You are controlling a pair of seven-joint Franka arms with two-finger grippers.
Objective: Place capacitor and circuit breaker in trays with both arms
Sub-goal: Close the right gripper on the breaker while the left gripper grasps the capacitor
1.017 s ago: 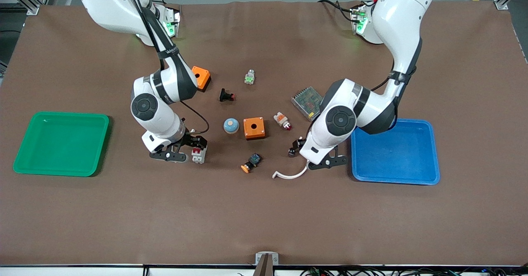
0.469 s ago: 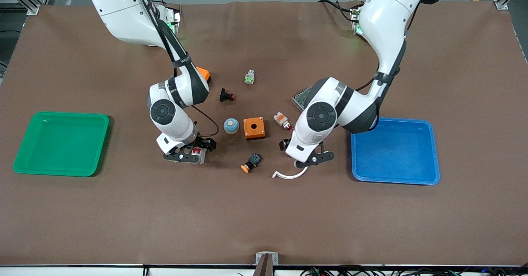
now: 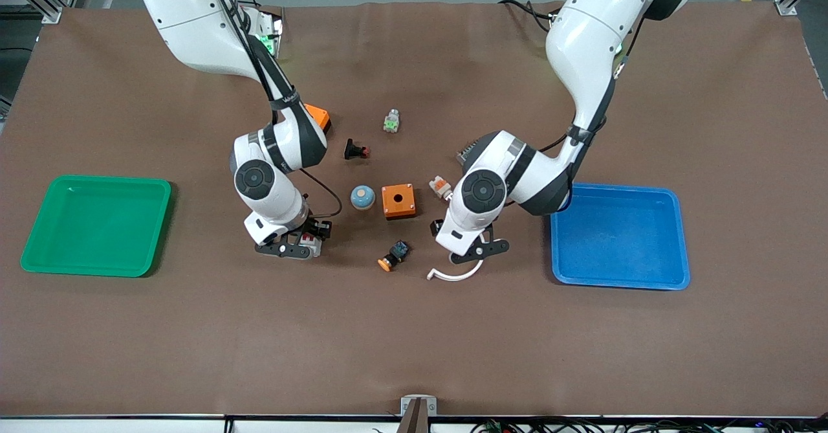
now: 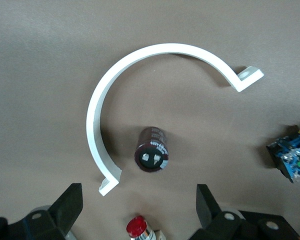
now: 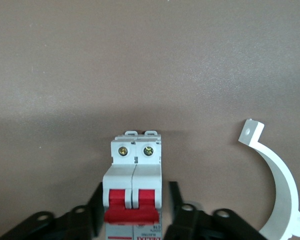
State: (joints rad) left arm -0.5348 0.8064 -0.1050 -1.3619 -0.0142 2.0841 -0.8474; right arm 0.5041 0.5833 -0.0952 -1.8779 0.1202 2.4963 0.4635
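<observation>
My left gripper grabs the capacitor by its cylindrical body point(image 4: 151, 145) next, to place the capacitor in the blue tray.
The circuit breaker point(image 5: 135, 185), a white-grey block with red levers, lies on the brown mat between my right gripper's point(image 5: 136, 210) open fingers, with a gap on one side. In the front view my right gripper point(image 3: 303, 244) is low over the breaker point(image 3: 314, 241). The capacitor point(image 4: 151, 150), a small black cylinder with a pale mark on top, stands inside a white curved piece point(image 4: 140, 55). My left gripper point(image 4: 139, 212) is open above it, fingers point(image 4: 70, 210) wide apart. In the front view my left gripper point(image 3: 456, 239) hides the capacitor.
A green tray point(image 3: 97, 226) lies at the right arm's end, a blue tray point(image 3: 621, 239) at the left arm's end. Between the grippers lie an orange box point(image 3: 398, 201), a blue dome point(image 3: 363, 197), an orange-blue button point(image 3: 393, 255), a white-and-orange part point(image 3: 441, 187) and the white curved piece point(image 3: 453, 275).
My left gripper has moved toward the right arm's end, over the capacitor. My right gripper has shifted onto the circuit breaker and settled around it.
</observation>
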